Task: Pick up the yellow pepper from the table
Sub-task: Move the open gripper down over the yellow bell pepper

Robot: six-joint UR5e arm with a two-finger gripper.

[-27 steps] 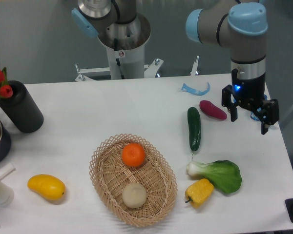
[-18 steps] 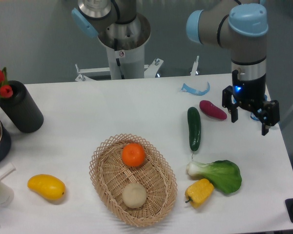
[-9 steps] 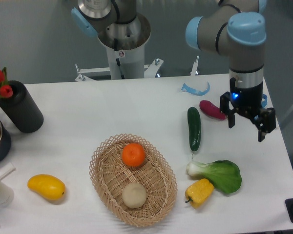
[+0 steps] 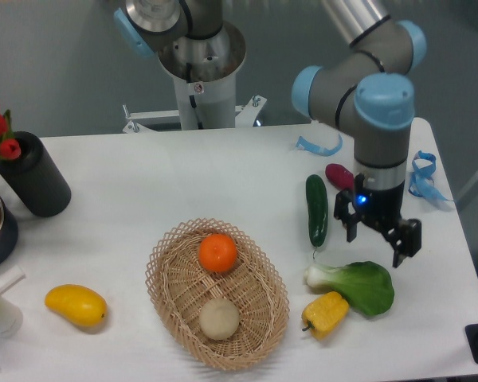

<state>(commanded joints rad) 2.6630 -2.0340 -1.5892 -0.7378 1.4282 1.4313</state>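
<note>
I should next grab the yellow pepper by its blocky body (image 4: 327, 313) to pick it up from the table.
The yellow pepper (image 4: 326, 313), blocky with a short green stem, lies on the white table (image 4: 159, 183) near its front right, touching the bok choy. My gripper (image 4: 375, 244) hangs open and empty above the table, up and to the right of the pepper, just over the bok choy's leaf. Its two dark fingers point down and stand apart.
A bok choy (image 4: 358, 285) lies right beside the pepper. A cucumber (image 4: 316, 209) and a purple vegetable (image 4: 338, 176) lie behind. A wicker basket (image 4: 259, 314) holds an orange and a pale round fruit. A smooth yellow mango-like fruit (image 4: 76, 305) lies front left. A black cylinder with red tulips (image 4: 32, 175) stands left.
The arm has swung forward and to the left, bringing the open gripper from beside the purple vegetable to above the bok choy, nearer the pepper. The objects have not moved.
</note>
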